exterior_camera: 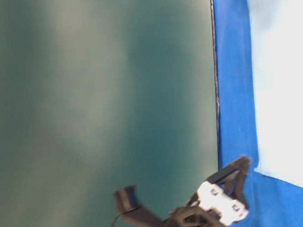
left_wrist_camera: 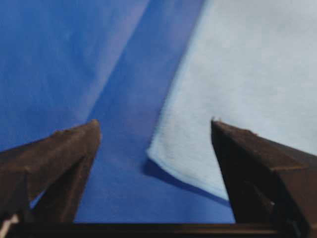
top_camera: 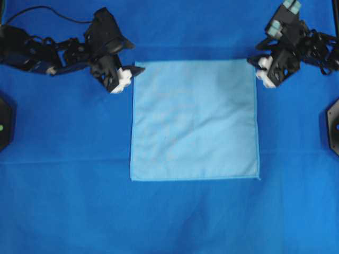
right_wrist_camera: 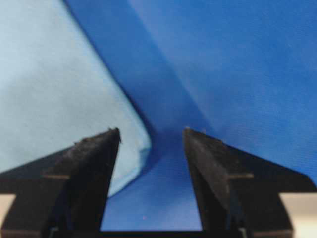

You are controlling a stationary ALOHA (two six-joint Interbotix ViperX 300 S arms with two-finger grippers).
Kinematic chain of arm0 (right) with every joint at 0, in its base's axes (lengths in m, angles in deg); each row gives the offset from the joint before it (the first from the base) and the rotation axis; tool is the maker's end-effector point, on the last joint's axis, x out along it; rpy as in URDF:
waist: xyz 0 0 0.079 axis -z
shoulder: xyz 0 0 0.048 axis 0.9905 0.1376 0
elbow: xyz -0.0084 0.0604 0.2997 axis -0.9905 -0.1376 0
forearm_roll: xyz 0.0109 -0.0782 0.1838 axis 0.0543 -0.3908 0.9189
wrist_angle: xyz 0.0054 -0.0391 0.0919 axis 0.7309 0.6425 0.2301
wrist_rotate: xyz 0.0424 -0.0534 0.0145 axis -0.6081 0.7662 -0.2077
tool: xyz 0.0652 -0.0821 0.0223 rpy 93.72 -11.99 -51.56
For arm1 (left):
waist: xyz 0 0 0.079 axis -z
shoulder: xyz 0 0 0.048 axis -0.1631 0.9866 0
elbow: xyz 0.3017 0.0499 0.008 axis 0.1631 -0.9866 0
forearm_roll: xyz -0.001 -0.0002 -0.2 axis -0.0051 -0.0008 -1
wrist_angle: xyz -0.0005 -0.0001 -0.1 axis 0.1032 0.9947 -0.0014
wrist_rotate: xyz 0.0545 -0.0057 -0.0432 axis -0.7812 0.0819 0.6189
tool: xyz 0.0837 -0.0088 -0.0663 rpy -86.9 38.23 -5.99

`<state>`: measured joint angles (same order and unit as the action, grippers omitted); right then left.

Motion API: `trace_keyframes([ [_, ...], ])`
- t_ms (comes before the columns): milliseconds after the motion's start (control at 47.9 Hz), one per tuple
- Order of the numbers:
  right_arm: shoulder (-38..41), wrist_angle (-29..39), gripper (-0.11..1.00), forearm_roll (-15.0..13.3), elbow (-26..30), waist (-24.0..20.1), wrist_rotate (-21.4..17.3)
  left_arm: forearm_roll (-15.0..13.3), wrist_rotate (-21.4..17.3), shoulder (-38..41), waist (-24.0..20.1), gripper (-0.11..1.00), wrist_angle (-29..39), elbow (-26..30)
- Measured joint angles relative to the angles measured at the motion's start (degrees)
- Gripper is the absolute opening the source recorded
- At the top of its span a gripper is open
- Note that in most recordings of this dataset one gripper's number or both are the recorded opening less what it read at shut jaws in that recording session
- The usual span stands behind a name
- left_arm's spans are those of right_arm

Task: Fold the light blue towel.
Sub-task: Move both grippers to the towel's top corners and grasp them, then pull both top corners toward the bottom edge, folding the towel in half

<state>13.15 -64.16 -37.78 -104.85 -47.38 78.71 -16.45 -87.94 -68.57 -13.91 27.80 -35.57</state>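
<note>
My right gripper grabs the towel by its slightly curled corner next, since the rest of the towel lies spread flat on the tablecloth.
The light blue towel lies spread flat as a square on the royal blue tablecloth. My left gripper sits at its far left corner and my right gripper at its far right corner. In the left wrist view the left gripper is open, and the towel has its corner between the fingers, casting a shadow on the cloth. The right gripper is open too. The towel has its slightly curled corner beside the left finger. Neither gripper holds anything.
Black fixtures sit at the left edge and right edge of the table. A black cable runs behind the left arm. The table-level view shows the towel and a green wall.
</note>
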Motion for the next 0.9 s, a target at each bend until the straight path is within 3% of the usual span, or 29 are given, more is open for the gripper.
trace_keyframes([
  [209, 4.92, -0.97, 0.59, -0.53, 1.32, 0.26, 0.18, 0.0, -0.26, 4.22, -1.58, 0.85, -0.44, 1.05],
  [397, 5.89, -0.97, 0.55, -1.05, 1.49, 0.26, 0.26, -0.09, -0.26, 4.31, -1.76, 0.77, 0.18, 1.05],
  [480, 5.89, -0.7, 0.45, -1.32, 1.49, 0.26, 0.35, 0.0, -0.35, 4.31, -1.67, 0.65, 1.49, 1.32],
  [647, 5.89, 2.11, 0.02, -2.02, 1.58, 0.26, 0.62, -0.09, -0.79, 4.48, -1.58, 0.26, 5.1, 2.2],
  [773, 5.8, 4.04, 0.01, -2.29, 1.85, -0.35, 0.35, 0.0, -1.93, 4.48, -1.32, 0.06, 6.5, 3.08],
  [898, 5.8, 4.31, 0.01, -2.29, 1.85, -0.7, 0.0, 0.0, -2.64, 4.48, -1.32, 0.03, 7.21, 3.43],
])
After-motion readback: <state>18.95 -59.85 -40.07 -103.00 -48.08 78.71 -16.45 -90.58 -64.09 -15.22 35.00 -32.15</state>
